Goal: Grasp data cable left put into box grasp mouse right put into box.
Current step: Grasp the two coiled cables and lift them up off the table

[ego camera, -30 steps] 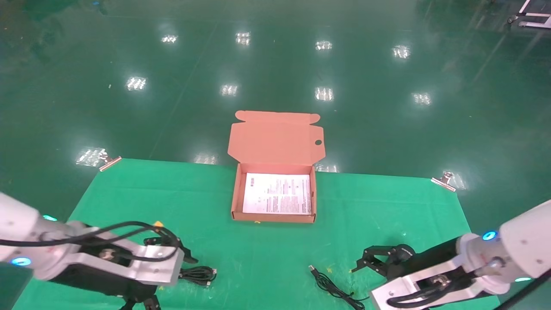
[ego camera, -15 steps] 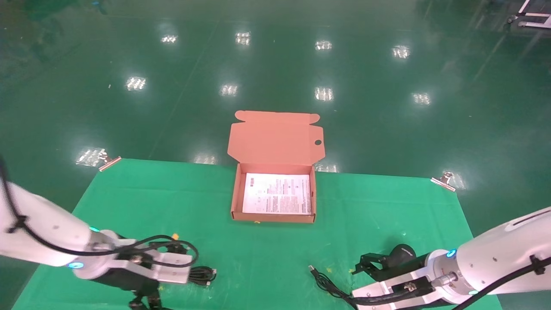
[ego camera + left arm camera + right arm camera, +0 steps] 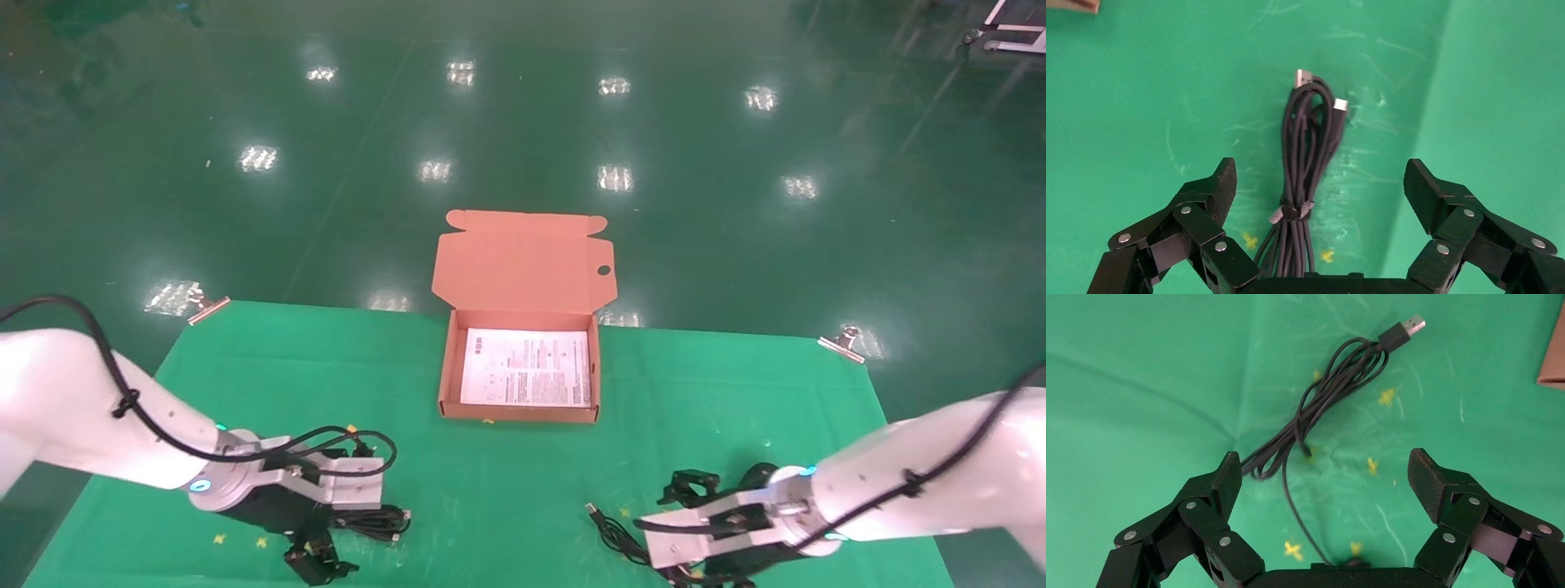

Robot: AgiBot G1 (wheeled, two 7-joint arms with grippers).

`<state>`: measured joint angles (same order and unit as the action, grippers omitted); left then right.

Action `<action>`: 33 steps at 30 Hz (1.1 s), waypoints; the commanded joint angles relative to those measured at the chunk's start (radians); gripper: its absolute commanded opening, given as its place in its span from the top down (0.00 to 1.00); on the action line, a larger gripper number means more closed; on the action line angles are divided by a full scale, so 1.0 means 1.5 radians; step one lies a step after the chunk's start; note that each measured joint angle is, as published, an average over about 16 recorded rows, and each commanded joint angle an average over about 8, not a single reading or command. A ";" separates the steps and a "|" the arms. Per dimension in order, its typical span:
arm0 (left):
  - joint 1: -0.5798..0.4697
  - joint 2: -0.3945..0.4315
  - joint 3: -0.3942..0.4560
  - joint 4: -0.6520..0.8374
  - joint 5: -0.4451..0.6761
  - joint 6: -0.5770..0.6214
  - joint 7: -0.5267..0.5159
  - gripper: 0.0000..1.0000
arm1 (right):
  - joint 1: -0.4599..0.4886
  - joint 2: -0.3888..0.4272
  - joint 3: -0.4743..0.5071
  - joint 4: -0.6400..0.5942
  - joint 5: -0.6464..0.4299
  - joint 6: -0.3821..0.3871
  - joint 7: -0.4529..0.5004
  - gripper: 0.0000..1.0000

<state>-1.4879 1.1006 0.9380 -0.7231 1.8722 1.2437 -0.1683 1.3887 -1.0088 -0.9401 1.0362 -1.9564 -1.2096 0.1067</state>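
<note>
My left gripper grips the data cable by its tied middle [image 3: 358,519] next, to pack it into the box [image 3: 520,414].
The data cable [image 3: 382,523] lies as a tied black bundle on the green cloth at the front left. My left gripper [image 3: 337,523] is open and low over it. In the left wrist view the data cable [image 3: 1306,141] runs out from between the spread jaws of the left gripper [image 3: 1319,177], untouched. The mouse [image 3: 758,474] is mostly hidden by my right arm. Its cord [image 3: 621,535] trails left. My right gripper [image 3: 686,535] is open over it. The right wrist view shows the right gripper [image 3: 1324,462], the cord [image 3: 1321,398] and a sliver of the mouse [image 3: 1350,562]. The box [image 3: 520,414] stands open at centre.
The green cloth [image 3: 245,384] covers the table, held by metal clips at the far left [image 3: 208,309] and far right [image 3: 842,343] corners. The box lid [image 3: 523,269] leans back over the far edge. Glossy green floor lies beyond.
Both arms have swung inward and down. The left gripper now straddles the data cable, and the right gripper has come down over the mouse and its cord. Neither thing has moved.
</note>
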 commanded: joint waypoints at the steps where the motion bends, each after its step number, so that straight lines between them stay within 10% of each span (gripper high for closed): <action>1: -0.004 0.012 -0.001 0.032 -0.002 -0.007 0.010 0.00 | 0.001 -0.016 -0.001 -0.030 -0.003 0.011 -0.004 0.00; 23: -0.041 0.095 -0.014 0.304 -0.017 -0.066 0.091 0.00 | 0.032 -0.131 0.014 -0.314 0.036 0.072 -0.114 0.00; 25: -0.044 0.096 -0.017 0.322 -0.022 -0.070 0.095 0.00 | 0.035 -0.137 0.014 -0.328 0.037 0.076 -0.123 0.20; 31: -0.047 0.095 -0.029 0.359 -0.038 -0.080 0.100 0.70 | 0.038 -0.147 0.016 -0.353 0.042 0.087 -0.144 0.95; 33: -0.047 0.095 -0.031 0.364 -0.040 -0.082 0.100 0.95 | 0.038 -0.148 0.017 -0.356 0.043 0.089 -0.147 1.00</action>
<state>-1.5585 1.2434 0.8943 -0.1875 1.8156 1.1237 -0.0191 1.4458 -1.2279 -0.9159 0.5085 -1.8931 -1.0798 -0.1070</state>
